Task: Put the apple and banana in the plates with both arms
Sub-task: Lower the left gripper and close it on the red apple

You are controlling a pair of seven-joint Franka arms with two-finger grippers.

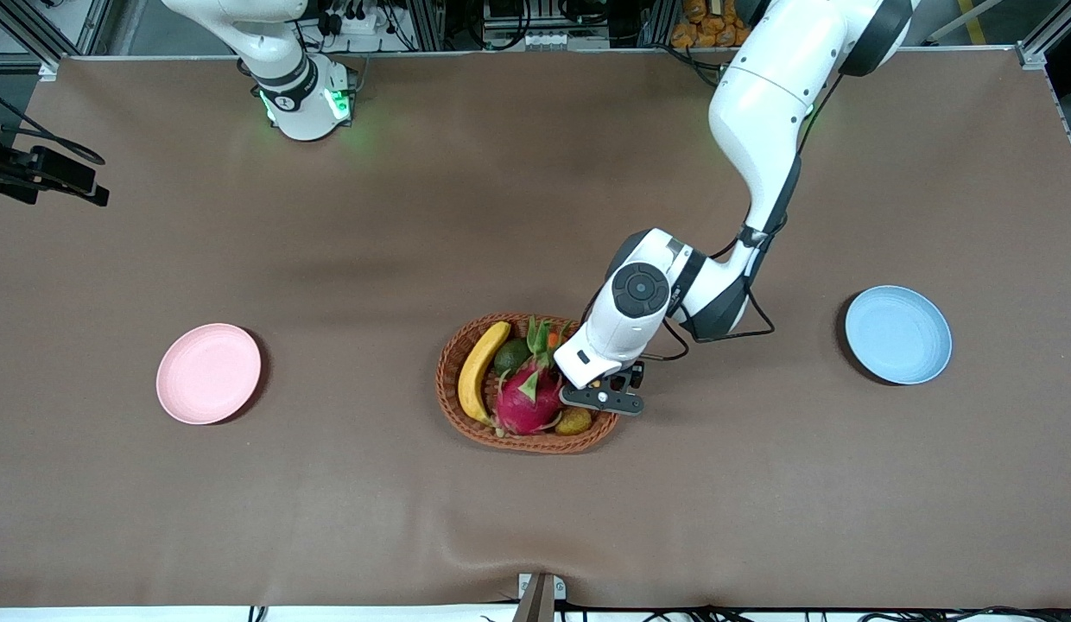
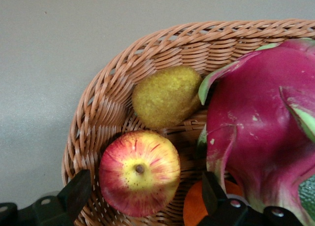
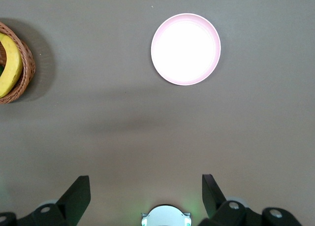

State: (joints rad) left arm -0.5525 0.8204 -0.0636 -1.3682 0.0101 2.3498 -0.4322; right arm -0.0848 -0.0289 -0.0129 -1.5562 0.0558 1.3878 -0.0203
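I should grab the apple by its round red sides with my left gripper next, and then bring it to the blue plate (image 1: 898, 334).
The apple (image 2: 139, 173), red with a yellow patch round its stem, lies in the woven basket (image 2: 98, 113). My left gripper (image 2: 142, 192) is open and low over it, one finger on each side, not touching. In the front view the left gripper (image 1: 600, 397) covers the apple. The banana (image 1: 478, 371) lies in the basket at the end toward the right arm; it also shows in the right wrist view (image 3: 10, 63). The pink plate (image 1: 209, 373) and blue plate (image 1: 898, 334) are empty. My right gripper (image 3: 145, 194) is open, high over the table by its base, and waits.
The basket (image 1: 535, 445) also holds a dragon fruit (image 1: 529, 399), a brownish-green pear-like fruit (image 2: 167, 95), a small orange fruit (image 2: 194, 211) and a dark green fruit (image 1: 511, 354). The pink plate (image 3: 186, 48) shows in the right wrist view. Brown cloth covers the table.
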